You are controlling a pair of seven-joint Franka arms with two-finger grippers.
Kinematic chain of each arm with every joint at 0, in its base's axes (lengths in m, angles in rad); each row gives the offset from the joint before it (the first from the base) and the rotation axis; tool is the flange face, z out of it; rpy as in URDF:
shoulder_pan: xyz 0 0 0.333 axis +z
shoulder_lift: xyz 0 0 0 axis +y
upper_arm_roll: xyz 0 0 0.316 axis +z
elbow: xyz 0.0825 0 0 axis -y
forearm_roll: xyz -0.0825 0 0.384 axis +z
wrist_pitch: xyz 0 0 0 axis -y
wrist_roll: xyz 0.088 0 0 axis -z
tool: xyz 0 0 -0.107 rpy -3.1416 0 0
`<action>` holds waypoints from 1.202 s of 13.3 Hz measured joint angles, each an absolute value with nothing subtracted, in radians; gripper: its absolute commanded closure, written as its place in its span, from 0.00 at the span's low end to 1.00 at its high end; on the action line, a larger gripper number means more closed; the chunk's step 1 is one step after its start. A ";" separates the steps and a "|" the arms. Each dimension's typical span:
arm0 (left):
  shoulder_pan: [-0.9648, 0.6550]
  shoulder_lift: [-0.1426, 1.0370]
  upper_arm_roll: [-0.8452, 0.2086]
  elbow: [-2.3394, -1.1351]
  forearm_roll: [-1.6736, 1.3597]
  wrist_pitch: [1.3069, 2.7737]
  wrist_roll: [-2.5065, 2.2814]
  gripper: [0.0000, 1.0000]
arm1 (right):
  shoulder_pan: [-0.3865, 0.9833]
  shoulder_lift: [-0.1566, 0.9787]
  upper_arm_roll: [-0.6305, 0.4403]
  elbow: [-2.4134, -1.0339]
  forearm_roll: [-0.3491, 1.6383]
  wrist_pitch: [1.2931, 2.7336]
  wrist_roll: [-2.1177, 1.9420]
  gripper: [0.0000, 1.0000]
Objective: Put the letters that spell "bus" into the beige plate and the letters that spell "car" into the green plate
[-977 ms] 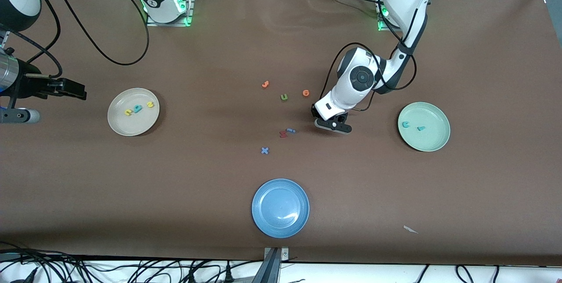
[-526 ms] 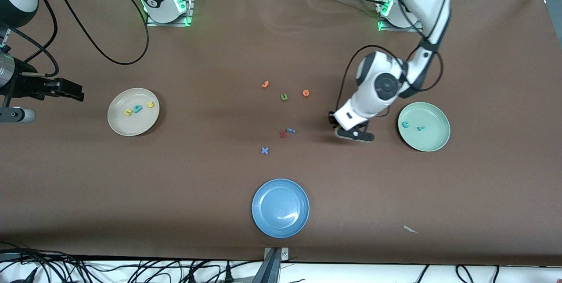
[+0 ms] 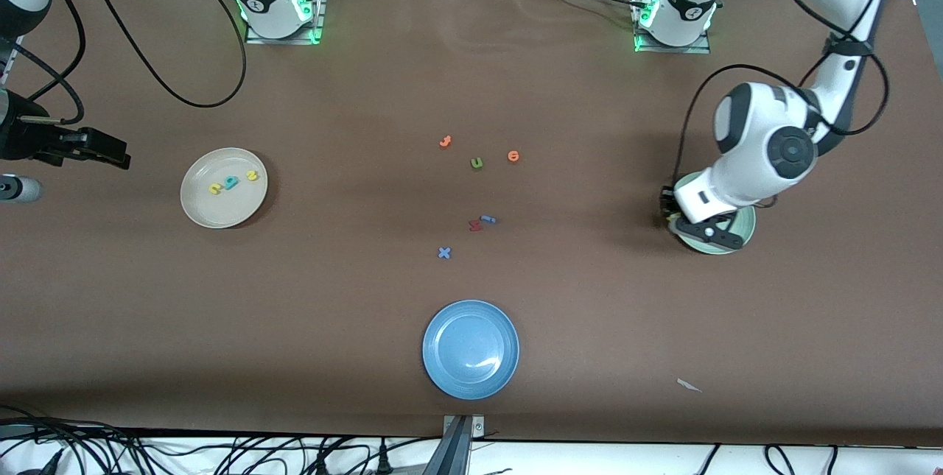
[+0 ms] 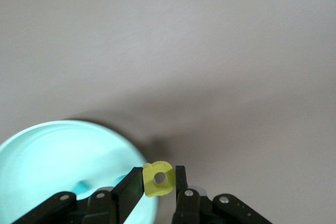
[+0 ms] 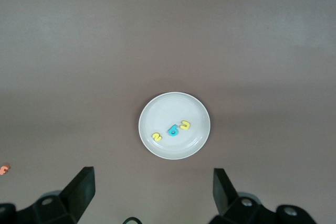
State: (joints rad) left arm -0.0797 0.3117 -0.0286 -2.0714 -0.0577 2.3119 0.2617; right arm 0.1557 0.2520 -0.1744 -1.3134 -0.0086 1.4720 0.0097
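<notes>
My left gripper should move the yellow "a" about 9 cm across, farther over the plate, and lower it about 2 cm before it releases the letter, because the letter hangs above the green plate's rim [image 4: 126,142].
My left gripper [image 3: 672,210] [image 4: 159,178] hangs over the green plate's rim on the side toward the table's middle, shut on a yellow "a" [image 4: 149,174]. The green plate [image 3: 745,228] [image 4: 63,156] is mostly hidden under the left wrist in the front view. Two teal letters [image 4: 83,186] show in it, partly hidden by the fingers. The beige plate [image 3: 221,208] [image 5: 173,106] holds the teal "b" [image 3: 231,181] [image 5: 172,130], the yellow "s" [image 5: 156,136] and the yellow "u" [image 5: 185,125]. My right gripper [image 3: 110,152] [image 5: 154,192] waits open and holds nothing, above the table's right-arm end beside the beige plate.
A blue plate [image 3: 470,348] lies nearest the front camera. Loose letters sit mid-table: two orange ones [image 3: 445,141] [image 3: 513,156], a green "u" [image 3: 477,163], a red one [image 3: 475,224] touching a blue one [image 3: 488,219], and a blue "x" [image 3: 444,252]. A paper scrap [image 3: 689,385] lies near the front edge.
The left arm has carried the yellow "a" from the middle of the table to the green plate's rim. The right gripper has drifted slightly toward its end of the table.
</notes>
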 measured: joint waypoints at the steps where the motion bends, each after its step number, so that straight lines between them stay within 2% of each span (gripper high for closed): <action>1: -0.069 0.308 -0.003 -2.085 -0.053 2.312 0.314 0.81 | 0.156 0.252 -0.178 -1.313 -0.009 1.472 0.010 0.00; 2: -0.063 0.307 0.024 -2.097 -0.053 2.312 0.363 0.73 | 0.156 0.252 -0.180 -1.313 -0.009 1.472 0.016 0.01; 6: -0.041 0.300 0.071 -2.141 -0.050 2.314 0.445 0.55 | 0.156 0.252 -0.180 -1.313 -0.009 1.473 0.038 0.00; 7: -0.038 0.296 0.079 -2.146 -0.045 2.314 0.462 0.45 | 0.156 0.252 -0.180 -1.313 -0.009 1.473 0.038 0.01; 8: -0.036 0.294 0.087 -2.148 -0.043 2.314 0.480 0.16 | 0.156 0.252 -0.180 -1.313 -0.009 1.473 0.038 0.01; 9: -0.033 0.292 0.093 -2.148 -0.043 2.314 0.489 0.00 | 0.156 0.252 -0.180 -1.313 -0.009 1.473 0.038 0.01; 13: -0.030 0.279 0.094 -2.150 -0.043 2.315 0.493 0.00 | 0.156 0.252 -0.180 -1.313 -0.009 1.473 0.039 0.01; 16: -0.020 0.206 0.095 -2.173 -0.043 2.311 0.493 0.00 | 0.156 0.252 -0.179 -1.313 -0.008 1.473 0.076 0.01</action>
